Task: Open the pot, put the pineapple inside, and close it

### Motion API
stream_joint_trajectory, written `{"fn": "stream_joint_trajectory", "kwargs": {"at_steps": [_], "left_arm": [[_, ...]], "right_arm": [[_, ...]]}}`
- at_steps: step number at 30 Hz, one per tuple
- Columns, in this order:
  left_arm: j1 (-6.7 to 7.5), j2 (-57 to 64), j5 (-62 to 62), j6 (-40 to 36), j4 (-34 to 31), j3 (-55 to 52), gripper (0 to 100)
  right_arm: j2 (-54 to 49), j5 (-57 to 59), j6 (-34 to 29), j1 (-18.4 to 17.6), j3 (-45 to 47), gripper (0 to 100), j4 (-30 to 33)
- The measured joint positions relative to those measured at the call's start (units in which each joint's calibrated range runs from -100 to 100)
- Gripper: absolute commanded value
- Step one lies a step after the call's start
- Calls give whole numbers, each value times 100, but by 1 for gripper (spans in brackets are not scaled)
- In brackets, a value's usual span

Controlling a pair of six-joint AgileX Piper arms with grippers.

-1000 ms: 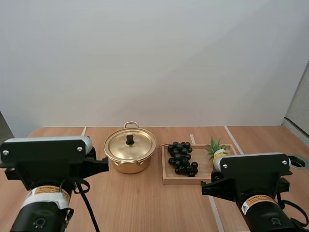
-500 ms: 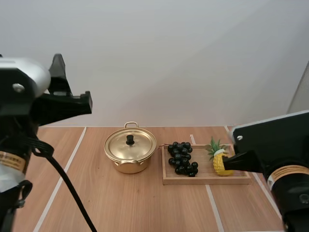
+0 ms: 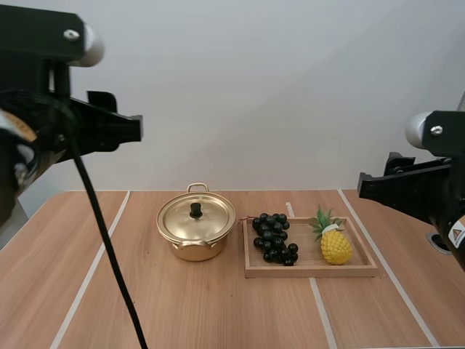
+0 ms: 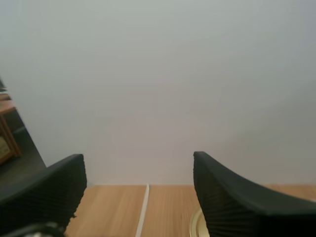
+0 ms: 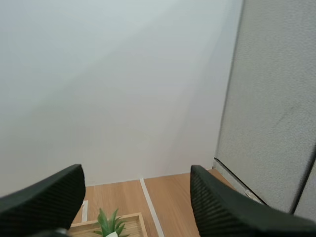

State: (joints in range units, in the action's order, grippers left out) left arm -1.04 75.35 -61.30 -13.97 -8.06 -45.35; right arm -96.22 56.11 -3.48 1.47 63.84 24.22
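Observation:
The lid is round and wide across the pot, so my left gripper needs to grab the lid by the narrow black knob [image 3: 195, 210] next.
A golden pot [image 3: 196, 231] with its lid on and a black knob [image 3: 195, 211] stands mid-table. To its right a wooden tray [image 3: 311, 271] holds a bunch of dark grapes [image 3: 274, 238] and a yellow pineapple [image 3: 335, 242] with green leaves. My left arm [image 3: 43, 87] is raised high at the left, my right arm [image 3: 429, 189] raised at the right, both well above the table. My left gripper [image 4: 137, 168] is open with nothing between its fingers, and the pot's rim [image 4: 193, 228] peeks beside one finger. My right gripper [image 5: 136, 173] is open and empty, high up to the right of the pineapple and nearer the front [image 5: 109, 222].
White tape lines [image 3: 91, 269] run front to back across the wooden table. A grey partition [image 5: 276, 98] stands past the table's right edge. A dark round hole [image 3: 440, 242] sits in the tabletop at the far right.
Both arms have risen from low at the table's front to high at the sides. The pineapple, half hidden by the right arm before, now shows fully on the tray.

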Motion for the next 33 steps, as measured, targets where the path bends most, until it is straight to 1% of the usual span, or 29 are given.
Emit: {"fn": "stream_joint_trajectory", "kwargs": {"at_steps": [4,7,10,13,17,19,25,30,33], "left_arm": [[0,-955,-1078,1128,1043,633,100],[0,-1621,-1894,1745,1497,1098,100],[0,-2275,-2518,2104,1821,1493,100],[0,-2850,-3074,2257,2041,1784,100],[0,-3411,-3330,2303,2152,1868,100],[0,-3570,-3330,2323,2152,1868,100],[0,-3664,-3330,2323,2152,1868,100],[0,-3728,-3330,2457,2152,1868,100],[0,-3807,-3195,2604,2152,1868,100]], "right_arm": [[413,633,642,0,-190,100,-857],[729,1377,1135,0,-233,100,-1378],[1045,1968,1489,0,-233,100,-1682],[1264,2256,1680,0,-243,100,-1853],[1308,2339,1740,0,-243,100,-1815],[1308,2375,1749,0,-243,100,-1596],[1308,2415,1156,0,-243,100,-780],[1349,2297,1166,0,-243,100,-663],[1583,2076,1268,0,-243,100,-603]]}}
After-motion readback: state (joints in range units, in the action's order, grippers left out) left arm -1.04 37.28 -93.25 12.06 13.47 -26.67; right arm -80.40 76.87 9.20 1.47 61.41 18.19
